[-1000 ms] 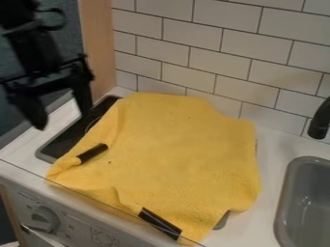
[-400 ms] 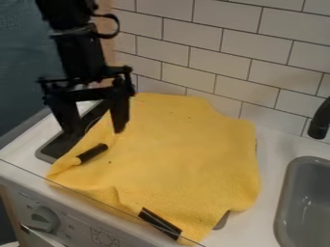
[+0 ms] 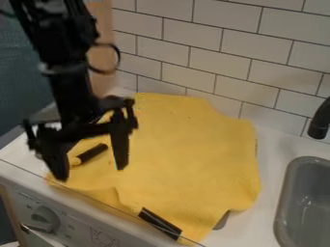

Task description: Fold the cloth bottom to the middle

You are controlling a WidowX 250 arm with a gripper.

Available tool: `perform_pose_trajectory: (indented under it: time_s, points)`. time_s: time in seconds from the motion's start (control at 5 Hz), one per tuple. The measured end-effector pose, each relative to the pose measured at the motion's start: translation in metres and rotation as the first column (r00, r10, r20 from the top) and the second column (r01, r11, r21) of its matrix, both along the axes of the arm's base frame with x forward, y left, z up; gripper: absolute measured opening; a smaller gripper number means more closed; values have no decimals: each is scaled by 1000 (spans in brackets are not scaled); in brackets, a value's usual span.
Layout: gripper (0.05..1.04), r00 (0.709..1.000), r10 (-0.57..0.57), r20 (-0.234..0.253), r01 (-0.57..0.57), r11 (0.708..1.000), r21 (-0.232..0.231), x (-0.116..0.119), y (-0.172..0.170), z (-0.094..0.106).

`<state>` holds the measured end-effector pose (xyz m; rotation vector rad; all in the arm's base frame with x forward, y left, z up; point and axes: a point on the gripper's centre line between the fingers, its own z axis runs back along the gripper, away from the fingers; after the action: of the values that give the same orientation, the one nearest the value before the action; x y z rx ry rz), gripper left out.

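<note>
My gripper grabs the bottom edge of the yellow cloth next, to fold the cloth to its middle.
My gripper (image 3: 91, 173) hangs at the left over the lower left part of the cloth, with its two fingers wide apart. The yellow cloth (image 3: 187, 149) lies spread over the stove top, its lower edge at the counter's front. A black strip (image 3: 93, 153) on its left corner shows between the fingers, and another black strip (image 3: 159, 223) is at the bottom corner. Nothing is held. The arm hides part of the cloth's left edge.
A grey sink (image 3: 310, 202) is at the right, with a black faucet (image 3: 320, 120) above it. White tiled wall (image 3: 213, 53) stands behind. The stove front with a knob (image 3: 44, 219) is at the lower left.
The gripper has come in from the upper left, moving right and then down over the cloth's left corner. It has stayed open. The cloth has not moved.
</note>
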<state>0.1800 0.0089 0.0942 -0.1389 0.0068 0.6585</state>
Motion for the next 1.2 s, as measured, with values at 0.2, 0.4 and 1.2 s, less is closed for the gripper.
perform_pose_trajectory:
  time_s: [0.2,0.4,1.2]
  points:
    - [999,1000,11,-25,-11,1000,17,4,-10,-11]
    - [999,998,0,-60,2,1000,27,8,-17,-24]
    - [946,993,-4,-114,13,997,72,19,-19,-53]
